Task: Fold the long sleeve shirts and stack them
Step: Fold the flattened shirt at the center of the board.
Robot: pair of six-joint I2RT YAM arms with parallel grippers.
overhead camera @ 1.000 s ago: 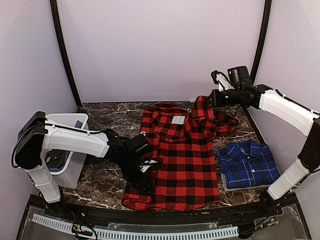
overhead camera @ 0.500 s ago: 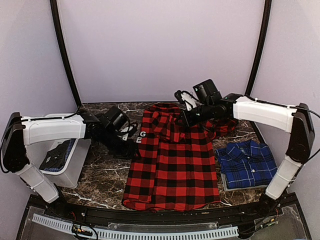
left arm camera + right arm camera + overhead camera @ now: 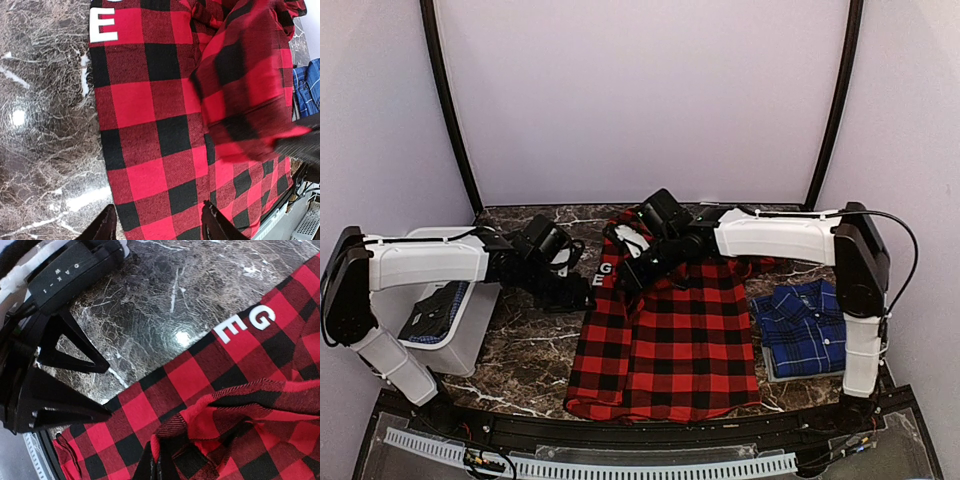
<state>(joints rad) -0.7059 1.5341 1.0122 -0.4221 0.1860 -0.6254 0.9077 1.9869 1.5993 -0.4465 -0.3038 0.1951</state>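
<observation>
Next, my left gripper grips the lifted sleeve by its cuff end (image 3: 235,149) to fold it lengthwise along the checked shirt's body.
A red-and-black checked long sleeve shirt (image 3: 670,330) lies spread flat mid-table. My right gripper (image 3: 628,264) is shut on its sleeve (image 3: 235,410) and holds that sleeve lifted over the shirt's upper left part. In the right wrist view the shut fingers (image 3: 156,465) pinch the bunched cloth. My left gripper (image 3: 582,290) is open just beside the shirt's left edge. Its fingertips (image 3: 107,227) straddle that edge with nothing between them. The blue plaid shirt (image 3: 812,328) lies folded at the right.
A white bin (image 3: 470,335) holding dark cloth stands at the table's left edge. White letters G and E (image 3: 250,322) sit on the checked shirt next to its left edge. The enclosure walls stand close on all sides.
My right gripper has carried the sleeve from the far right across the shirt to its upper left. My left gripper has pulled back from the shirt's lower left edge to a spot farther up that edge.
</observation>
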